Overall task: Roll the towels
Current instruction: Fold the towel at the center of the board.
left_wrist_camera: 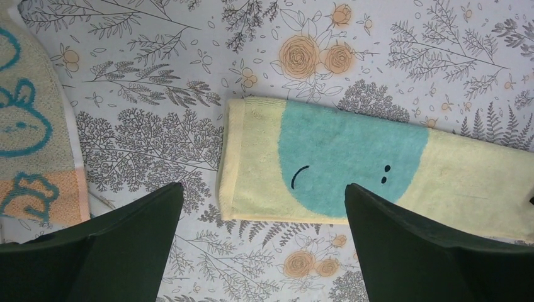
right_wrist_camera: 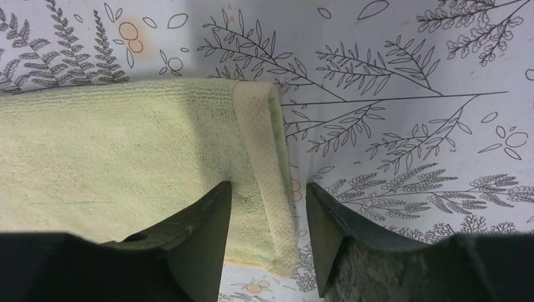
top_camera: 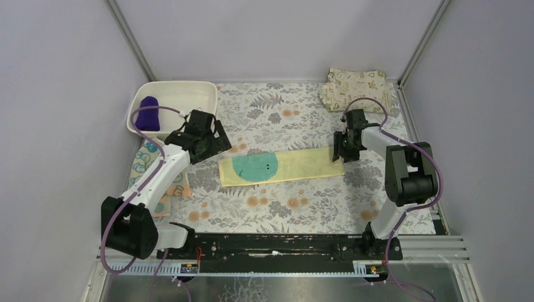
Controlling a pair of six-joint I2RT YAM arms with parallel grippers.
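My right gripper should close on the towel's hem, since its fingers press down at the towel's surface in the right wrist view, with the hem between them.
The pale yellow towel (top_camera: 280, 167) with a teal half-disc lies flat as a long strip mid-table. My left gripper (top_camera: 211, 141) is open above its left end; in the left wrist view, the gripper (left_wrist_camera: 263, 186) hovers over the towel's (left_wrist_camera: 352, 157) near edge. My right gripper (top_camera: 343, 151) is open at the towel's right end; in the right wrist view, the gripper (right_wrist_camera: 267, 189) straddles the woven hem (right_wrist_camera: 267, 138) without closing on it. The dark purple towel (top_camera: 148, 113) sits bunched in a white bin (top_camera: 182, 91). A third towel (top_camera: 141, 160) with teal drawings lies flat under my left arm.
A beige leaf-printed folded cloth (top_camera: 356, 88) lies at the back right corner. A floral printed cover (top_camera: 296, 119) spreads over the table. The third towel also shows in the left wrist view (left_wrist_camera: 25, 126), with an orange band. Grey walls close in on both sides.
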